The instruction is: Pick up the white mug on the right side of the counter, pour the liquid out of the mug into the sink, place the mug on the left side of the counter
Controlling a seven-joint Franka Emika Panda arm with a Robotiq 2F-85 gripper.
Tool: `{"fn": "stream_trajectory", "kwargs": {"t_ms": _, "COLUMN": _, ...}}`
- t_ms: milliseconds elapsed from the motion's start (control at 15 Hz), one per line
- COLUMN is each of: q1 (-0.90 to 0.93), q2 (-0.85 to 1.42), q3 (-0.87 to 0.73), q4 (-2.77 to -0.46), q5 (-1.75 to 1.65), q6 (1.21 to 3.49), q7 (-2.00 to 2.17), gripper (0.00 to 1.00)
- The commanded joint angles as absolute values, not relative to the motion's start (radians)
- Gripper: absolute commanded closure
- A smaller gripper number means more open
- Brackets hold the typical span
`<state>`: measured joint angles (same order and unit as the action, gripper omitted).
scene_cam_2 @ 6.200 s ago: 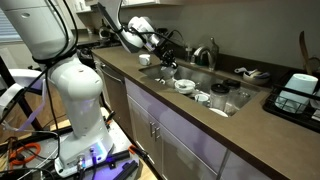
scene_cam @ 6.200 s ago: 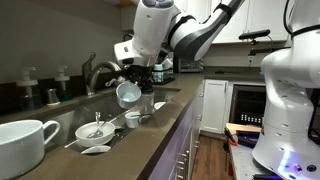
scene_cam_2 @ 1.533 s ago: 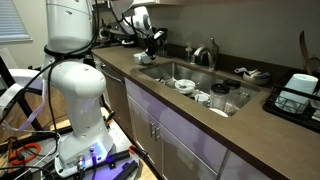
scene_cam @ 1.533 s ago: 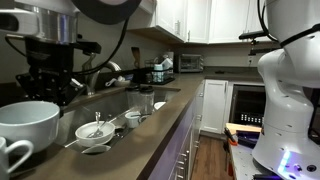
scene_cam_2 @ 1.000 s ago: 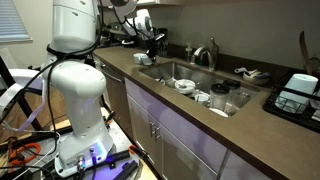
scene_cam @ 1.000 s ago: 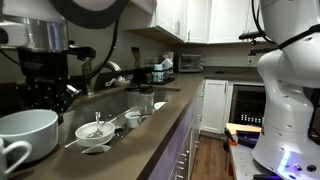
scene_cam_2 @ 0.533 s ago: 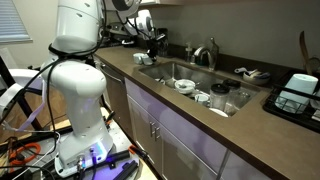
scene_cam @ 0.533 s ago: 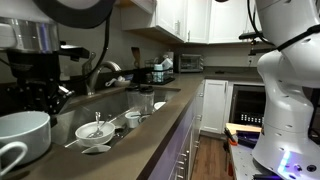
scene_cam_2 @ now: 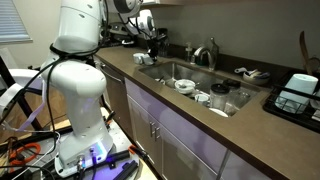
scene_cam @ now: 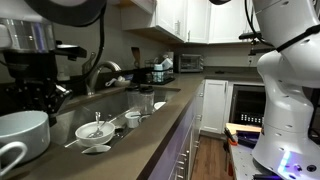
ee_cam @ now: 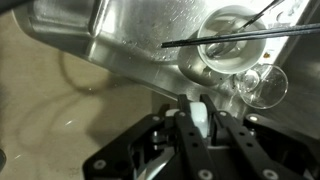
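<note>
I should open my gripper now and release the mug: the white mug's lower edge meets the counter beside the sink, so the mug would stay there.
In an exterior view the white mug (scene_cam: 24, 130) hangs low at the near left end of the counter, right under my gripper (scene_cam: 45, 100). In the wrist view the gripper (ee_cam: 200, 122) is shut on a white part of the mug (ee_cam: 201, 116); the rest of the mug is hidden below the fingers. The steel sink (ee_cam: 130, 45) lies beyond the gripper, also seen in both exterior views (scene_cam: 118, 100) (scene_cam_2: 185, 70). The gripper (scene_cam_2: 152, 47) is over the counter beside the sink's end.
The sink holds a white bowl with utensils (scene_cam: 95, 130), small cups (scene_cam: 132, 118) and a clear glass (ee_cam: 265, 86). A faucet (scene_cam_2: 210, 52) stands behind it. A white curved handle shape (scene_cam: 10, 160) shows at the frame's bottom corner. A dish rack (scene_cam_2: 298, 95) sits at the far end.
The gripper and mug have come down a little towards the counter over the last second. Since half a second ago they have hardly moved.
</note>
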<state>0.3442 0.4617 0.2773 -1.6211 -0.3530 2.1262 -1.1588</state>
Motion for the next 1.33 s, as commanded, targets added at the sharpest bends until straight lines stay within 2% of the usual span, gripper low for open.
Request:
{"fn": "stream_trajectory", "kwargs": {"t_ms": 0, "q1": 0.343, "q2": 0.485, "q3": 0.28, "q4": -1.568, "q5": -0.336, "q6": 2.069, "q7": -1.166, "gripper": 0.94}}
{"fn": "stream_trajectory", "kwargs": {"t_ms": 400, "q1": 0.335, "q2": 0.497, "q3": 0.287, "q4": -1.551, "q5": -0.309, "q6": 2.055, "q7": -1.176, "gripper": 0.94}}
{"fn": "stream_trajectory", "kwargs": {"t_ms": 467, "q1": 0.334, "q2": 0.497, "q3": 0.287, "q4": -1.552, "q5": -0.306, "q6": 2.056, "q7": -1.175, "gripper": 0.8}}
{"fn": "stream_trajectory", "kwargs": {"t_ms": 533, "q1": 0.334, "q2": 0.497, "q3": 0.287, "q4": -1.552, "q5": -0.304, "q6": 2.056, "q7": -1.175, "gripper": 0.61}}
{"fn": "stream_trajectory", "kwargs": {"t_ms": 600, "q1": 0.334, "q2": 0.498, "q3": 0.287, "q4": -1.552, "q5": -0.301, "q6": 2.056, "q7": -1.175, "gripper": 0.55}}
{"fn": "stream_trajectory", "kwargs": {"t_ms": 667, "q1": 0.334, "q2": 0.5, "q3": 0.287, "q4": -1.552, "q5": -0.299, "q6": 2.056, "q7": -1.174, "gripper": 0.56}}
{"fn": "stream_trajectory", "kwargs": {"t_ms": 800, "q1": 0.335, "q2": 0.5, "q3": 0.286, "q4": -1.554, "q5": -0.299, "q6": 2.054, "q7": -1.172, "gripper": 0.46}}
{"fn": "stream_trajectory", "kwargs": {"t_ms": 933, "q1": 0.336, "q2": 0.496, "q3": 0.285, "q4": -1.557, "q5": -0.303, "q6": 2.052, "q7": -1.173, "gripper": 0.44}}
{"fn": "stream_trajectory", "kwargs": {"t_ms": 1000, "q1": 0.337, "q2": 0.491, "q3": 0.285, "q4": -1.561, "q5": -0.305, "q6": 2.049, "q7": -1.173, "gripper": 0.39}}
{"fn": "stream_trajectory", "kwargs": {"t_ms": 1267, "q1": 0.336, "q2": 0.456, "q3": 0.281, "q4": -1.593, "q5": -0.321, "q6": 2.039, "q7": -1.177, "gripper": 0.43}}
